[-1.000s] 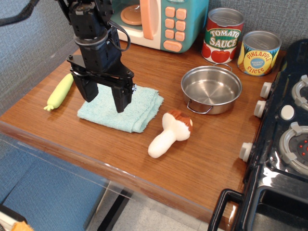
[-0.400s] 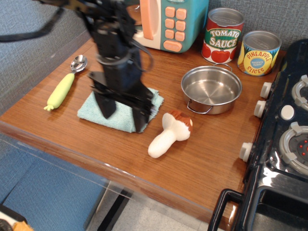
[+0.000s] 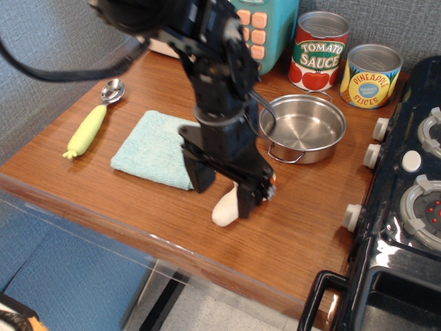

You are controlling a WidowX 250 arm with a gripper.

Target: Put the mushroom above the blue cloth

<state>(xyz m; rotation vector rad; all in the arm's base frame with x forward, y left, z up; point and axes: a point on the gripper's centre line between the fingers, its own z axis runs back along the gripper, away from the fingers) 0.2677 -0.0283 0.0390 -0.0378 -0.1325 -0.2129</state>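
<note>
My gripper grabs the mushroom by its cream stem (image 3: 227, 209) next, to put it above the blue cloth (image 3: 155, 147).
The mushroom (image 3: 224, 208) lies on the wooden table just right of the blue cloth (image 3: 155, 147); only its cream stem end and a bit of brown cap show under my arm. My gripper (image 3: 224, 194) is open and hangs right over the mushroom, one finger on each side of the stem. The cloth lies flat and bare at the table's left middle.
A steel pot (image 3: 303, 127) stands right of my arm. Tomato sauce can (image 3: 319, 50) and pineapple can (image 3: 371, 75) stand at the back right. A yellow-green handled spoon (image 3: 89, 127) lies at left. A toy microwave (image 3: 265, 31) is behind, a black stove (image 3: 406, 207) at right.
My arm has moved right, from over the blue cloth to over the mushroom. The cloth is now uncovered. The mushroom has not moved.
</note>
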